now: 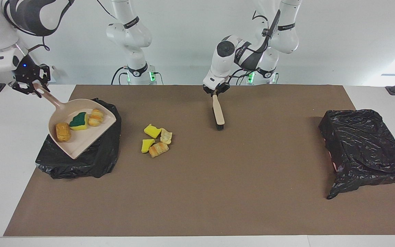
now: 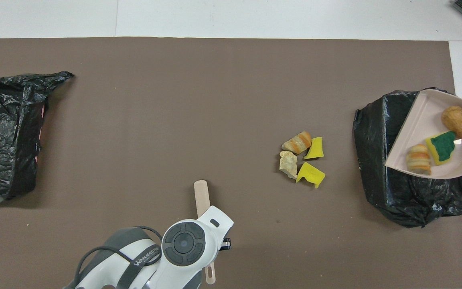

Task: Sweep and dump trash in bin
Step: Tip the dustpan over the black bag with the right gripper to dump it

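The bristle end of the brush [image 2: 201,192] is low over the brown mat, where the brush would lie, so it is time for my left gripper to release.
My right gripper [image 1: 32,87] is shut on the handle of the beige dustpan [image 1: 81,141], held in the air over the black-bagged bin [image 1: 94,161] at the right arm's end of the table. In the pan lie three pieces of trash: a brown bread lump [image 1: 62,132], a green-topped yellow sponge [image 1: 78,121] and a striped bread piece [image 1: 97,117]. Several more pieces of trash [image 1: 156,139] lie on the mat beside the bin. My left gripper [image 1: 215,91] is shut on the brush [image 1: 218,115], which rests bristles-down on the mat. In the overhead view the dustpan [image 2: 419,124] covers part of the bin [image 2: 375,132].
A second black-bagged bin [image 1: 365,147] sits at the left arm's end of the table. The brown mat [image 1: 218,192] covers most of the tabletop. In the overhead view my left arm hides the middle of the brush; only its two ends show.
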Robot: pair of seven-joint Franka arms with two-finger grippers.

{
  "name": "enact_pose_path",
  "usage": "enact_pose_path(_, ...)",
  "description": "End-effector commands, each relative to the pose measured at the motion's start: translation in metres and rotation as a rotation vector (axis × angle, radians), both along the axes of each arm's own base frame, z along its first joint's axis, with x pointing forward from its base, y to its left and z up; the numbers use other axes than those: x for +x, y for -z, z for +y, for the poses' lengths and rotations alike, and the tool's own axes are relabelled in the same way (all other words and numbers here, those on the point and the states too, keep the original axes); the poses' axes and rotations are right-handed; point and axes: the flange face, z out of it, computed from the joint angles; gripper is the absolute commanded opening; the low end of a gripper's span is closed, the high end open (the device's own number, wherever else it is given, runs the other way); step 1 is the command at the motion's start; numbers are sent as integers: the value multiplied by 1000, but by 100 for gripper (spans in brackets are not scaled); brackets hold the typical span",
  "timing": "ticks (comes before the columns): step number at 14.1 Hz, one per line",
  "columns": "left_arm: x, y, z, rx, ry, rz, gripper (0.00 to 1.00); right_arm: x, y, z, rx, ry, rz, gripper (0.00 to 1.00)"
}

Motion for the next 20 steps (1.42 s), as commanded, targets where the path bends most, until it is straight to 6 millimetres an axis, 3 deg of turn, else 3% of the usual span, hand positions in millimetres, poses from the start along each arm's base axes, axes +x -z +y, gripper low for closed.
enact_pose_path(1, -4, -5, 7, -25, -31, -3, 0, -3, -12, -4, -135, -173, 53, 0)
enact_pose_path(2, -5, -4, 7, -27, -19, -3, 0, 3, -13, -2, -205, -244, 68, 0)
enact_pose_path(3, -1, -4, 7, -31, -17, -7, 11, 10, -13, 4, -253, -312, 93, 0)
enact_pose_path(4, 6, -4, 7, -37, -16, -12, 57, 20, -14, 18, -318, -375, 115, 0)
enact_pose_path(5, 14, -7, 6, -45, -13, -18, 86, 26, -16, 29, -389, -412, 138, 0)
enact_pose_path(6, 26, -11, 1, -49, -20, -24, 100, 33, -18, 43, -451, -453, 164, 0)
enact_pose_path(9, 75, -32, 12, -58, -79, -70, 100, 45, -23, 75, -595, -537, 222, 0)
enact_pose_path(12, 126, -59, 44, -63, -54, -153, 100, 56, -33, 105, -751, -608, 260, 0)
enact_pose_path(15, 184, -90, 90, -74, -41, -159, 100, 56, -38, 119, -829, -567, 283, 0)
enact_pose_path(16, 199, -101, 111, -77, -33, -163, 100, 56, -38, 135, -837, -560, 288, 0)
enact_pose_path(19, 233, -132, 174, -52, 36, -193, 100, 51, -38, 177, -828, -508, 301, 0)
enact_pose_path(20, 239, -139, 186, -29, 75, -200, 100, 47, -41, 185, -825, -501, 310, 0)
